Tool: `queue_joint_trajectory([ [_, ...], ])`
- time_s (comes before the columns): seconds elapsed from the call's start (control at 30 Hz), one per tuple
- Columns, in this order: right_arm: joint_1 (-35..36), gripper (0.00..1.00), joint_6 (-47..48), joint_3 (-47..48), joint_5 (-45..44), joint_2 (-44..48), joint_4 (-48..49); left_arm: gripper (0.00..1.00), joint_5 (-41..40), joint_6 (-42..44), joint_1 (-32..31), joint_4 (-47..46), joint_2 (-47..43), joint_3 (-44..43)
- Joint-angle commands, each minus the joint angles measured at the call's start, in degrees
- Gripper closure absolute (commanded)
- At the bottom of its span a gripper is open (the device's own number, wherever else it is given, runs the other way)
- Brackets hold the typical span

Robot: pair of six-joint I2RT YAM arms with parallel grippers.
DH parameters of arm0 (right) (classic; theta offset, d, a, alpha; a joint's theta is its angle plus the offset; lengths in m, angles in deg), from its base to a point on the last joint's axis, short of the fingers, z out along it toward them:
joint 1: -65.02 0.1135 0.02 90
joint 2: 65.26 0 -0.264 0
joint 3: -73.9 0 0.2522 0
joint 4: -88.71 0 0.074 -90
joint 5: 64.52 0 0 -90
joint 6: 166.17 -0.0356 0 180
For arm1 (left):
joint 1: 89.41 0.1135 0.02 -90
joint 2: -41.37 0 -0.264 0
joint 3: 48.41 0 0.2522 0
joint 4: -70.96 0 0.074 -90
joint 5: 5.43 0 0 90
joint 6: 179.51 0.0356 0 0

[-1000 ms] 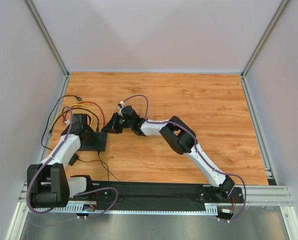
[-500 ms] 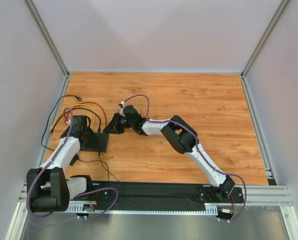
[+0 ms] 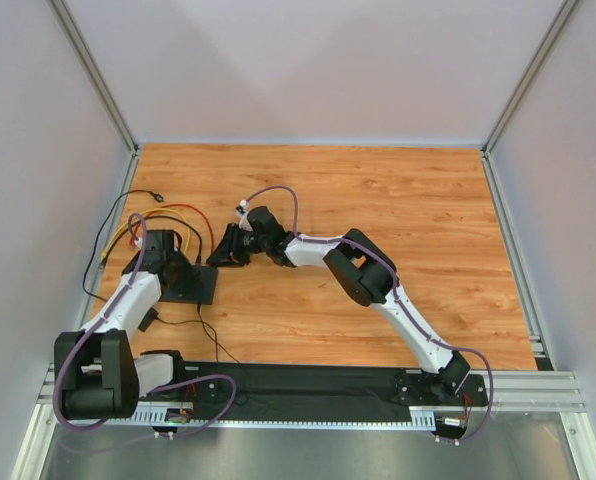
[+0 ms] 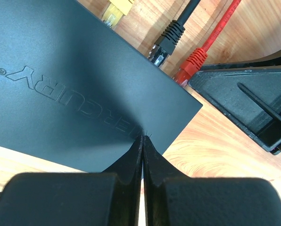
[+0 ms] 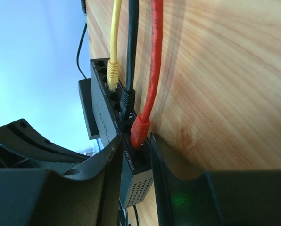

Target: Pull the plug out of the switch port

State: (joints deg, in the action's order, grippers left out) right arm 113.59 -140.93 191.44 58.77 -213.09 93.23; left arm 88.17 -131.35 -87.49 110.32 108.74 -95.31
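My left gripper will leave the switch [image 3: 200,288] unpinned if I lift it now, while the red plug is still seated. Its shut fingers only press the top of the switch.
The switch [image 3: 200,288] is a flat black box at the table's left; its top shows in the left wrist view [image 4: 70,84]. Yellow [image 4: 113,10], black [image 4: 169,38] and red [image 4: 190,67] plugs sit in its far edge. My left gripper [image 4: 143,137] is shut and empty, with its tips pressing on the switch top near the right corner [image 3: 170,262]. My right gripper [image 5: 136,146] is open at the port side [image 3: 224,254]. Its fingers [image 5: 165,160] straddle the switch's end and the red plug [image 5: 140,128].
Yellow [image 5: 115,28], black [image 5: 132,37] and red [image 5: 155,52] cables run from the ports across the wood and loop at the far left [image 3: 168,210]. A thin black lead [image 3: 210,332] trails toward the front rail. The left wall [image 3: 38,200] stands close by.
My right wrist has edged slightly right and farther, its fingers staying at the switch's port corner. My left gripper still presses on the switch.
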Motion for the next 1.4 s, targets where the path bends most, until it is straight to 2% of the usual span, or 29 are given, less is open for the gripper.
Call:
queue_joint_trajectory([
  [0.0, 0.03, 0.69, 2.17, 2.56, 0.80, -0.08, -3.61, 0.95, -0.08, 0.54, 0.02, 1.64, 1.27, 1.42],
  [0.43, 0.73, 0.79, 2.26, 7.56, 2.03, -3.43, -6.68, 1.00, 0.97, 0.19, 0.02, 1.82, 3.64, 0.89],
  [0.63, 0.82, 0.88, -0.11, 8.54, 3.00, -5.36, -5.37, 1.00, 1.06, 0.36, 0.02, 3.05, 5.84, 0.10],
  [0.73, 0.73, 1.00, -0.46, 8.10, 2.65, -5.19, -4.92, 1.00, 0.62, 0.27, 0.11, 4.54, 7.06, -0.60],
  [1.03, 0.20, 1.00, -1.69, 7.57, -3.76, -3.61, -0.98, 1.00, -0.34, 1.06, 0.02, 6.65, 11.37, -0.52],
  [1.23, -0.15, 1.00, -8.44, 8.71, -2.28, -5.53, 9.74, 1.00, -0.17, 0.89, 0.11, 6.39, 12.17, -0.16],
  [1.3, -0.32, 1.00, -5.93, 9.76, -3.23, -5.02, 4.95, 1.00, -0.69, 0.98, 0.02, 6.56, 12.17, -0.25],
  [1.37, -0.33, 1.00, 0.99, 9.07, -7.88, -3.18, -2.07, 1.00, -1.04, 1.06, 0.02, 6.83, 11.99, -0.16],
])
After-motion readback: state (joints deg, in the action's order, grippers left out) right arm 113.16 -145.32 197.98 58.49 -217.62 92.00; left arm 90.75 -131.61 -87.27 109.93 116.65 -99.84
